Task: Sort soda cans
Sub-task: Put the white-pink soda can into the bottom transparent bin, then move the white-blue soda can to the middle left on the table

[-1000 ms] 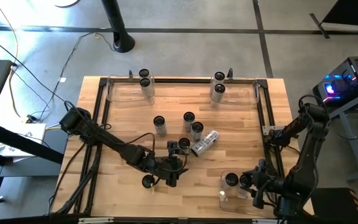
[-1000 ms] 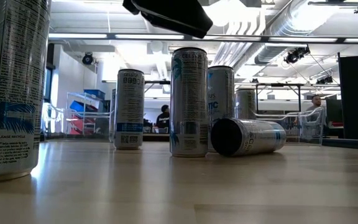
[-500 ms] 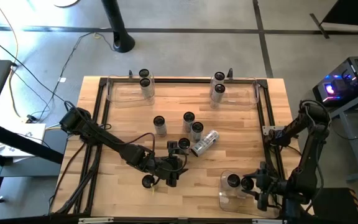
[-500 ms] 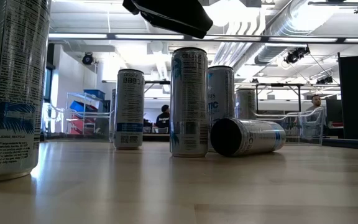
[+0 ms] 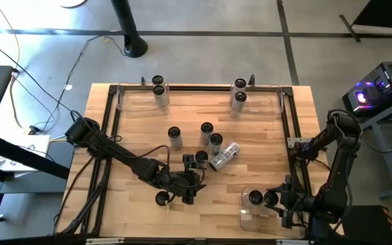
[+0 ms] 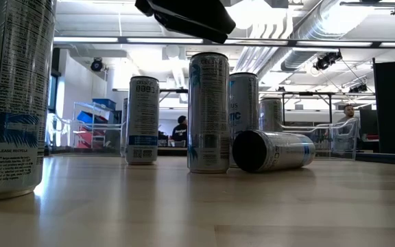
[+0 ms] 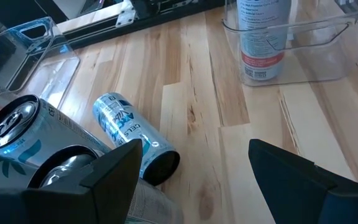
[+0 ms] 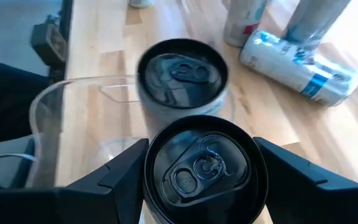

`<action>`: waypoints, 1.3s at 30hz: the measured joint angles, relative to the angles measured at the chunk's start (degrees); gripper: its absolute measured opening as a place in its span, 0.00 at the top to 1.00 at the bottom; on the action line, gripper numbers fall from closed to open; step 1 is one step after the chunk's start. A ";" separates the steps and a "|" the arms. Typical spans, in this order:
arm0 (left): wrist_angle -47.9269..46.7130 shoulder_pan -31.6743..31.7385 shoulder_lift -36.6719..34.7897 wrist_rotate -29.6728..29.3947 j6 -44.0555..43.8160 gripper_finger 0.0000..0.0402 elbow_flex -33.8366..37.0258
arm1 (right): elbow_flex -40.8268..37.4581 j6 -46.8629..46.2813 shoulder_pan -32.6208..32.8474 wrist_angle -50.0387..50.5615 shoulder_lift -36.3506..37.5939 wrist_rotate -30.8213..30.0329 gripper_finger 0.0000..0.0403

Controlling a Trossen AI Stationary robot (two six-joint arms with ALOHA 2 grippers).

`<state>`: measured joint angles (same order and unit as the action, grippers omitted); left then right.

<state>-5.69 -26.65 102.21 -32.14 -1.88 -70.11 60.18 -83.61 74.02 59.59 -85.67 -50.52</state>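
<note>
I can release with my right gripper now, because the held can [image 8: 206, 171] stands low inside the clear bin, close beside the other can.
Several soda cans stand upright mid-table [image 5: 206, 128], and one lies on its side [image 5: 224, 155] [image 7: 135, 140]. A lone can [image 5: 162, 198] stands near the front edge. My left gripper [image 5: 189, 190] [image 7: 194, 168] hovers open just in front of the middle group, with nothing between its fingers. At the near right, my right gripper [image 5: 279, 201] [image 8: 204, 168] is shut on a soda can [image 5: 271, 199] at a clear bin [image 5: 245, 214]. Another can [image 5: 254, 197] [image 8: 182, 68] stands in that bin. My right gripper pinches the soda can between its two fingers [image 8: 110, 180], one on each side of the can's wall just below the top rim [image 8: 154, 168]. The fingers come from the table's right side, slanting down. The can is upright; whether its base rests on the bin I cannot tell.
Two clear bins at the far edge, left [image 5: 138, 102] and right [image 5: 260, 102], each hold two upright cans. A black frame [image 5: 111, 129] borders the tabletop. Bare wood lies between the middle cans and the near right bin.
My right gripper has sunk a little with its can at the near right bin and rolled slightly. The can stays upright.
</note>
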 joint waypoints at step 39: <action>0.00 -0.02 0.00 0.02 -1.08 0.28 -0.04 | 0.24 -3.39 0.17 1.24 6.06 1.46 0.20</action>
<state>-5.69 -26.68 102.21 -32.12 -2.96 -70.15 60.42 -87.00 74.19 60.83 -79.61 -49.07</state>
